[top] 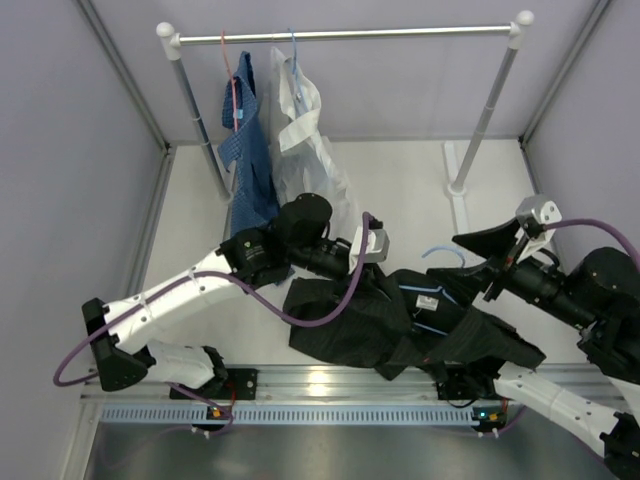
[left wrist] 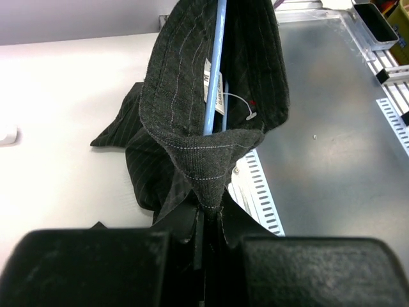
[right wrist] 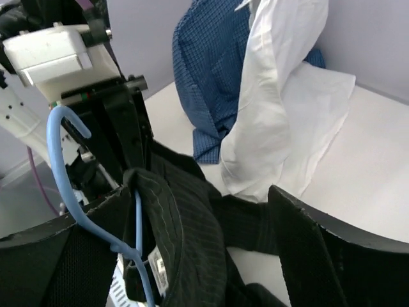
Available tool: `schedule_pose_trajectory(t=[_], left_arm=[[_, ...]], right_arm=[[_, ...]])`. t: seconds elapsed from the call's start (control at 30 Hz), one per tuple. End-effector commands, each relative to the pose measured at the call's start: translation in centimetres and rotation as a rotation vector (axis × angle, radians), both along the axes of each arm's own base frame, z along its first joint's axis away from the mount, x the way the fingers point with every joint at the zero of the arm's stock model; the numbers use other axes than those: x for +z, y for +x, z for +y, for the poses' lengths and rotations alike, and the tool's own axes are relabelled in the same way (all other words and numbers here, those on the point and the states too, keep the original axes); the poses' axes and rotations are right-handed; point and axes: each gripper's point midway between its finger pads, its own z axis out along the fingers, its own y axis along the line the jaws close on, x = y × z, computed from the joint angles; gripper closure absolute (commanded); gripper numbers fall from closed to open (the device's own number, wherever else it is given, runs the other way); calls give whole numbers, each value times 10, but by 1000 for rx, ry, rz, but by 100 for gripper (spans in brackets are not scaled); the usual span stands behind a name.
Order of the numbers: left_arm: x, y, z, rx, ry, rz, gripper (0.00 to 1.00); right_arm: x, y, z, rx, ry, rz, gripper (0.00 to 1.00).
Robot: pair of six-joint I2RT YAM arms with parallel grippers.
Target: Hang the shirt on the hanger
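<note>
My right gripper takes hold of the black shirt (top: 400, 320) by the collar side opposite my left gripper next. That leaves the hanger's hook free to hang.
The black pinstriped shirt (top: 400, 320) lies bunched on the table between the arms. My left gripper (top: 380, 265) is shut on the tip of its collar (left wrist: 208, 185) and holds that tip up. The light-blue wire hanger (top: 445, 255) sits inside the collar; its wire (left wrist: 214, 77) runs down past the neck label, and its hook (right wrist: 57, 147) sticks up above the collar. My right gripper (top: 482, 262) is wide open around the collar (right wrist: 185, 230) and hanger. The hanger wire passes in front of its left finger (right wrist: 38, 268). The right finger (right wrist: 332, 256) stands apart from the cloth.
A clothes rack (top: 340, 36) stands at the back with a blue patterned shirt (top: 245, 150) on a red hanger and a white shirt (top: 305, 140) on a blue hanger. Its right post (top: 485, 115) stands behind my right gripper. An aluminium rail (top: 320, 385) runs along the near edge.
</note>
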Motion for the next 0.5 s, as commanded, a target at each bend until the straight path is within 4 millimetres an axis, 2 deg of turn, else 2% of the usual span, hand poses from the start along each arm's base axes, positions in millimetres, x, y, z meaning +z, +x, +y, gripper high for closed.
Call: schedule_pose_trajectory(t=[0.0, 0.03, 0.1, 0.13, 0.27, 0.37, 0.47], left_arm=[[28, -16, 19, -62, -82, -100, 100], [29, -17, 21, -69, -81, -110, 100], [28, -22, 28, -77, -66, -103, 100], [29, -24, 30, -87, -68, -109, 100], [29, -26, 32, -93, -65, -98, 100], [29, -27, 29, -107, -60, -80, 100], [32, -31, 27, -132, -64, -63, 100]], right_arm=[[-4, -17, -12, 42, -100, -34, 15], [-14, -37, -17, 117, -152, 1, 15], [-24, -53, -23, 172, -210, 24, 18], [-32, -73, -25, 255, -236, 52, 19], [-41, -119, -27, 478, -238, 2, 19], [-48, -127, -25, 528, -243, 16, 22], [-59, -116, -24, 484, -273, 33, 26]])
